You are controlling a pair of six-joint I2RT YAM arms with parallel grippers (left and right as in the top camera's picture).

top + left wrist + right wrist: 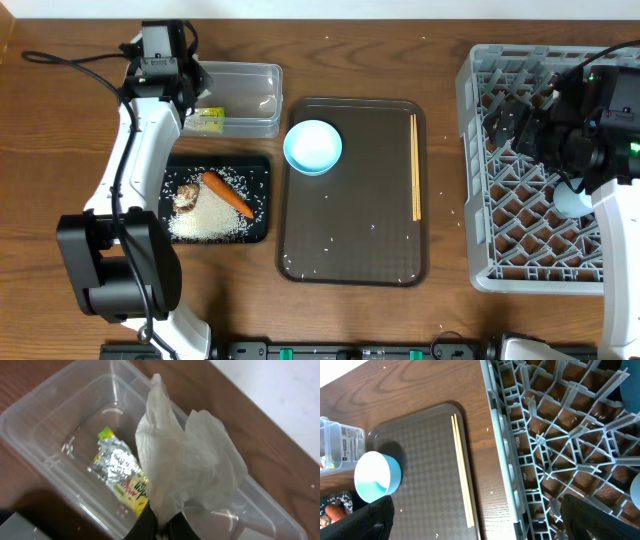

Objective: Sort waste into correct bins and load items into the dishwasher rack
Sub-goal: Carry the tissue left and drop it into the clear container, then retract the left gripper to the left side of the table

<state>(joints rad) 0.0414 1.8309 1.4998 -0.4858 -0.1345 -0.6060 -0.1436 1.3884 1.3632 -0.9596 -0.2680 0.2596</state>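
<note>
My left gripper's fingers hold white paper [190,465] over the wrapper [120,472] on the tub's bottom, where the paper would come to rest, so it is now time to open.
In the left wrist view my left gripper [162,526] is shut on crumpled white paper [190,465], held above the clear plastic tub [45,435]. A yellow-green wrapper [120,472] lies inside the tub. The black tray [255,170] holds white rice [208,222], an orange carrot [228,194] and a brown lump [186,197]. A light-blue cup [313,146] and the chopsticks [416,165] rest on the brown tray [352,230]. My right gripper [480,525] is open, high over the left edge of the grey rack [560,435].
The clear tub [250,92] sits behind the black tray at the left. A pale blue item [572,200] lies in the rack [520,230], partly hidden by my right arm. Rice grains are scattered on the brown tray and the wooden table.
</note>
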